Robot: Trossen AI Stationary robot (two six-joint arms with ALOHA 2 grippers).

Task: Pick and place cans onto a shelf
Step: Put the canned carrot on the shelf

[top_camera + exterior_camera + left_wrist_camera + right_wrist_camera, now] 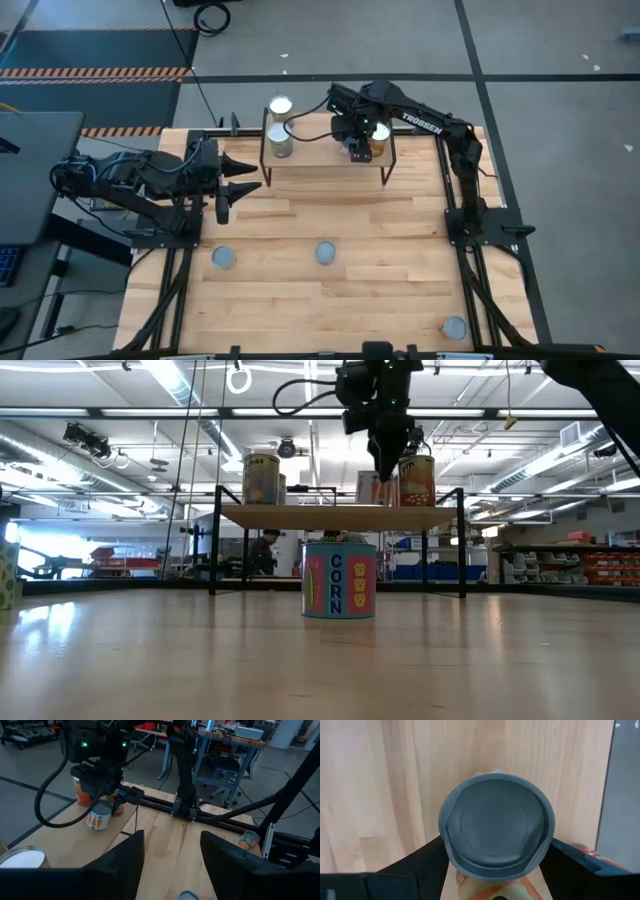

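Observation:
I need to let go with my right gripper now, because the grey-topped can (496,827) stands upright with its base at the shelf board (450,755) and would stay standing.
The shelf (300,158) stands at the table's far edge. Two cans (281,106) (280,140) stand on its left end and two (381,134) on its right end. My right gripper (358,147) is above the board beside those right cans, shut on a grey-topped can (496,827) with orange carrots on a white label (99,816). Three cans stand upright on the table (224,257) (325,252) (455,327); the middle one is the blue corn can (339,580). My left gripper (238,186) is open and empty at the table's left, pointing toward the right edge. My right gripper pinches the can's side wall just under the top rim (445,851) between its two fingers, one on each opposite side. The fingers come from above, pointing down. The can (375,500) is upright with its bottom at the shelf board; whether it rests there, I cannot tell.
The neighbouring cans stand close to the held one. The shelf's black legs (214,550) (462,550) stand on the table. Open tabletop lies between the shelf and the near edge. Black rails (455,215) run along both table sides.

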